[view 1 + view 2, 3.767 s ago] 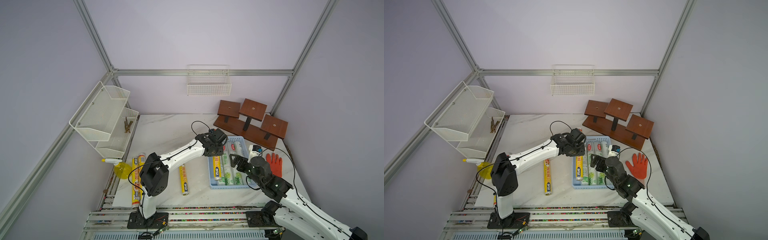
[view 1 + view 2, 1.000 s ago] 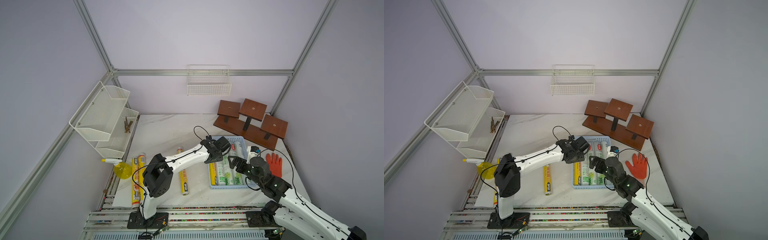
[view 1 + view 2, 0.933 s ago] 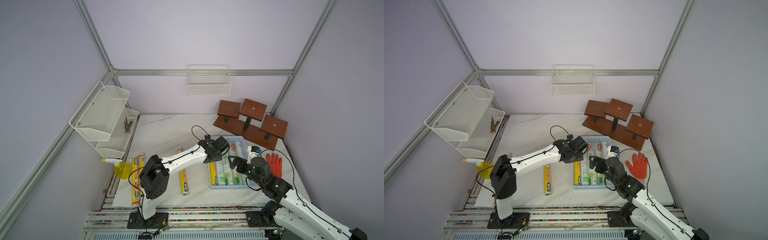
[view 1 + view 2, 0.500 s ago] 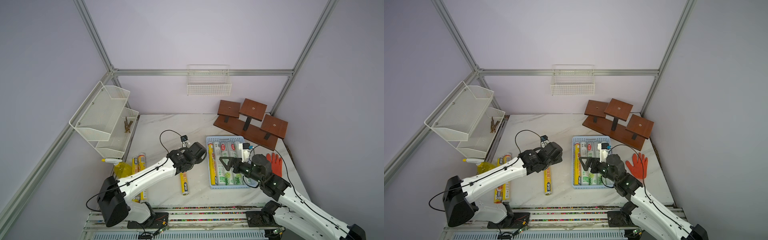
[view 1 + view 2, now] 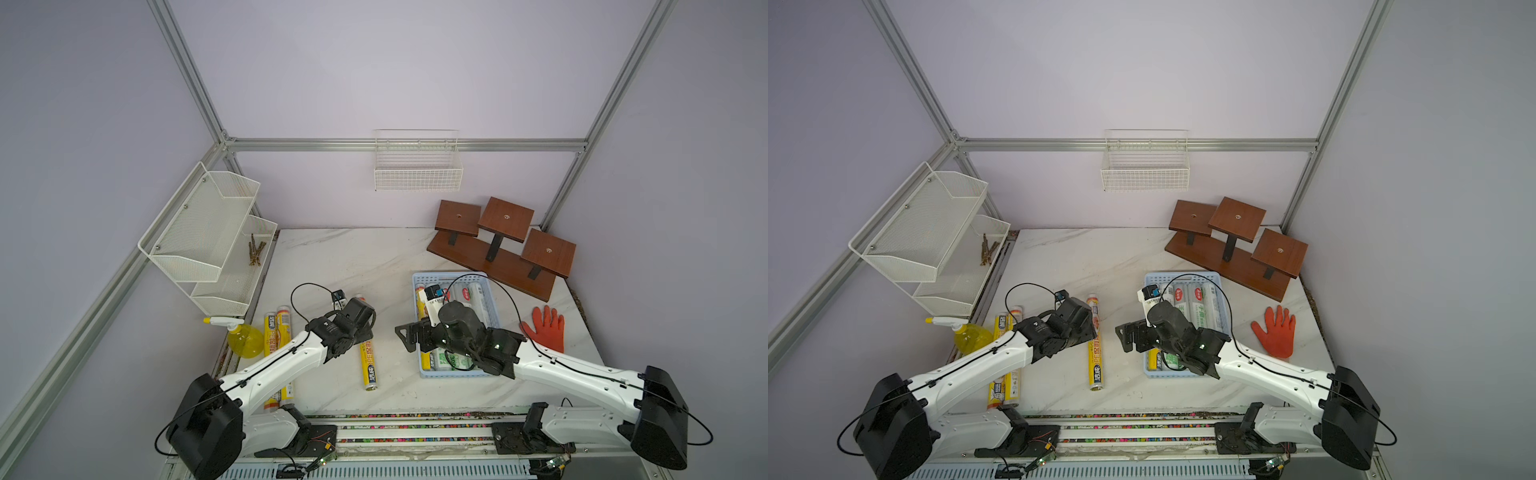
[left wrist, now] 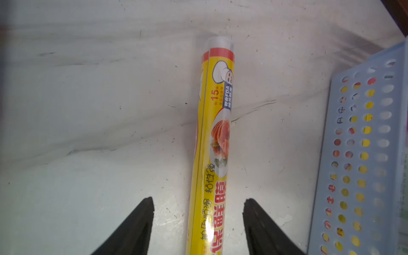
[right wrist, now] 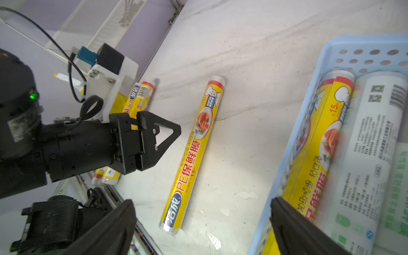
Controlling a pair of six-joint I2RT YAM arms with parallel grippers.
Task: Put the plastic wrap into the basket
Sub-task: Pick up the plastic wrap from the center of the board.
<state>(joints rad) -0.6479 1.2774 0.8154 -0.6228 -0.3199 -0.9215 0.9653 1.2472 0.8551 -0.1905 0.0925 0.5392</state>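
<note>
The yellow plastic wrap roll should go lengthwise into the basket, so my left gripper should grab the roll across its middle next and leave both ends free.
One yellow plastic wrap roll (image 5: 370,361) (image 5: 1095,357) lies alone on the marble, left of the light-blue basket (image 5: 457,276) (image 5: 1183,276). My left gripper (image 6: 198,201) hangs over this roll (image 6: 216,143), open, with a gap on each side of it. Inside the basket (image 7: 364,40) lie a yellow roll (image 7: 320,154) and white rolls (image 7: 371,143) side by side. My right gripper (image 5: 409,338) (image 7: 202,202) is open and empty, above the basket's left edge and facing the left gripper (image 7: 174,132). Two more yellow rolls (image 5: 278,332) lie at the table's left edge.
A yellow spray bottle (image 5: 245,340) stands beside the two left rolls. An orange glove (image 5: 548,328) lies right of the basket. A wooden tiered stand (image 5: 498,245) sits at the back right, a white mesh shelf (image 5: 208,241) on the left wall, a wire basket (image 5: 417,170) on the back wall.
My left arm left the basket and swung left to the lone roll, its jaws spreading. My right gripper moved left, toward the basket's left edge.
</note>
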